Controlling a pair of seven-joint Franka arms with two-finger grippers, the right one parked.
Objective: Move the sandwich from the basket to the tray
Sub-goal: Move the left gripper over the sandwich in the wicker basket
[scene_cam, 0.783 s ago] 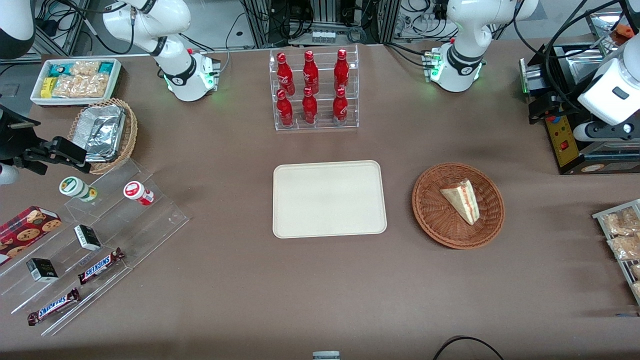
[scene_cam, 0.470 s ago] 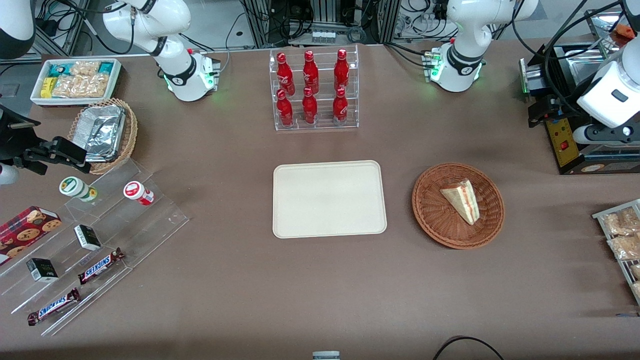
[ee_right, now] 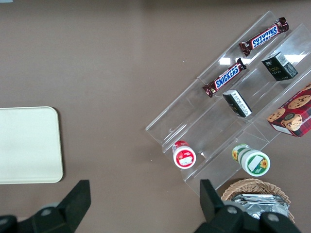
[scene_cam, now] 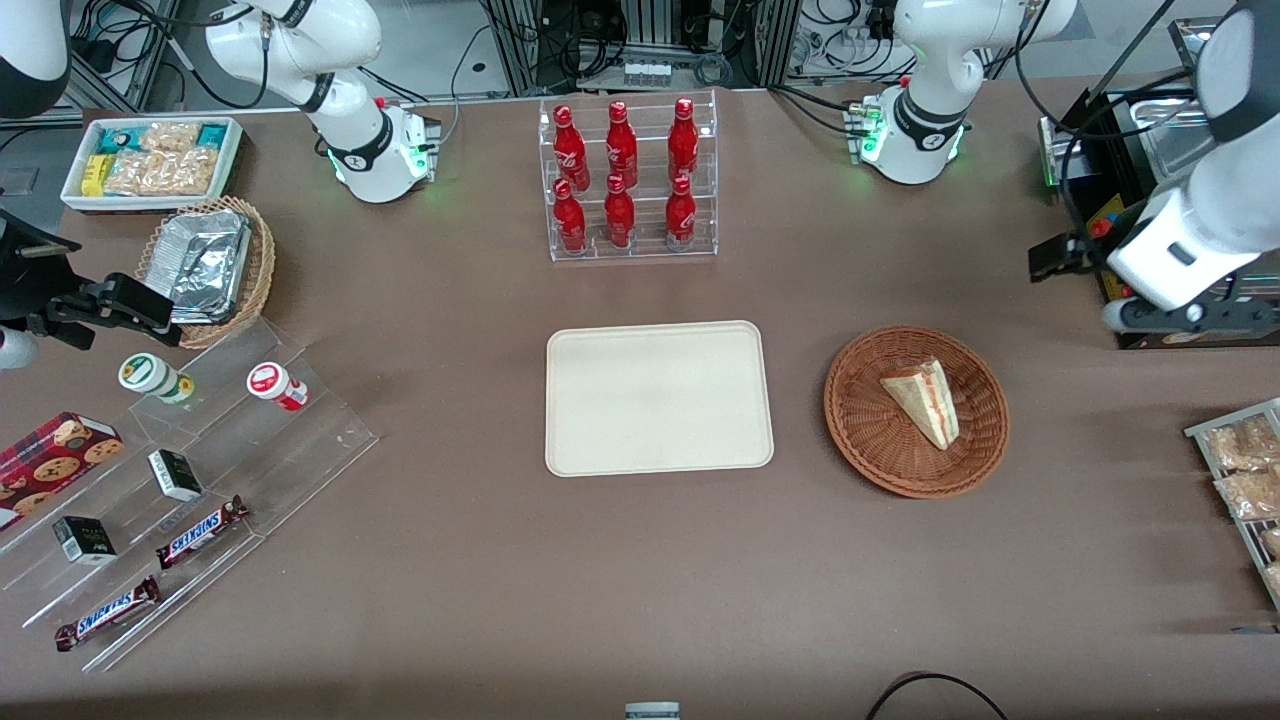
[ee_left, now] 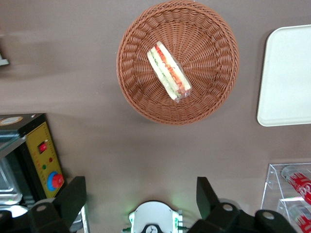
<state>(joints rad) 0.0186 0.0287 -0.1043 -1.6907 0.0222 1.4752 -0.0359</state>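
Observation:
My left gripper will move the sandwich to the tray (scene_cam: 658, 397). It will grab the sandwich by its crinkled wrapper end next.
The sandwich (scene_cam: 923, 401) (ee_left: 169, 71), a white wedge with red and green filling along its cut edge, lies in the round reddish-brown wicker basket (scene_cam: 860, 420) (ee_left: 204, 97). The cream rectangular tray (scene_cam: 658, 397) (ee_left: 286, 77) sits beside the basket, toward the parked arm's end, with nothing on it. My left gripper (ee_left: 140, 198) (scene_cam: 1168, 312) hangs high over the table, off the basket toward the working arm's end and a little farther from the front camera. Its fingers (ee_left: 73, 199) stand wide open with nothing between them.
A clear rack of red bottles (scene_cam: 628, 180) stands farther from the front camera than the tray. A black and yellow oven with metal trays (scene_cam: 1130, 290) (ee_left: 41, 160) sits under the working arm. Snack packets (scene_cam: 1240, 470) lie at that end's table edge. The working arm's base (scene_cam: 915, 140) is near the rack.
The left arm's gripper has come down a little and moved left, toward the basket. Sandwich, basket and tray have not moved.

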